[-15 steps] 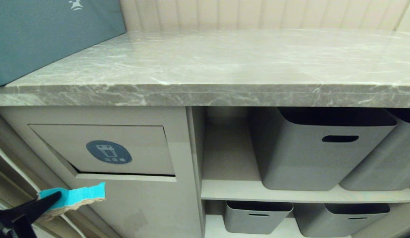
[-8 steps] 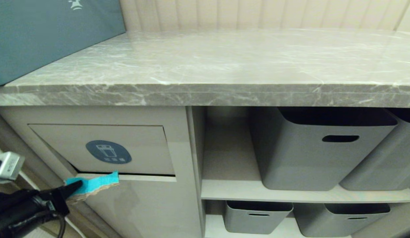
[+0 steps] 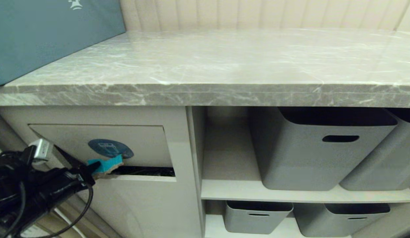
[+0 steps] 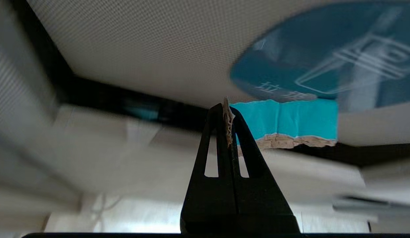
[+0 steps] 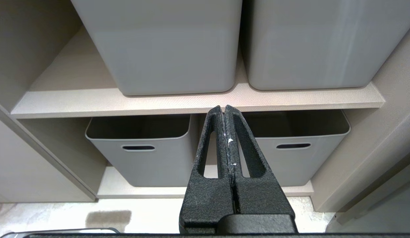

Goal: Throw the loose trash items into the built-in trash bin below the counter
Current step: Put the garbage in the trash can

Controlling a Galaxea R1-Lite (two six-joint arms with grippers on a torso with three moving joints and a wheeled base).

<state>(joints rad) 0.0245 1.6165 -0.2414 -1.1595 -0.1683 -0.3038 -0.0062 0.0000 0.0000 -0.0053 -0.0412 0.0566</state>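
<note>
My left gripper pushes the scrap inside, before letting go of it, since the turquoise scrap's torn lower edge hangs across the bin's sill.
My left gripper is shut on a torn turquoise cardboard scrap, one of the loose trash items. The scrap's free end presses against the lower edge of the built-in trash bin's flap, just under the blue oval sticker. The flap tilts inward and a dark gap shows below it. In the left wrist view the left gripper pinches the scrap edge-on, in front of the sticker. The grey marble counter runs above. My right gripper is shut and empty, facing the shelves.
A large teal-blue box stands on the counter's left end. Grey tubs fill the open shelves right of the bin cabinet, with more tubs on the lower shelf. A black cable hangs from the left arm.
The left arm has sunk and moved forward and right with the scrap, from the lower left corner to the flap's lower edge. The flap has tilted inward and the gap below it has widened.
</note>
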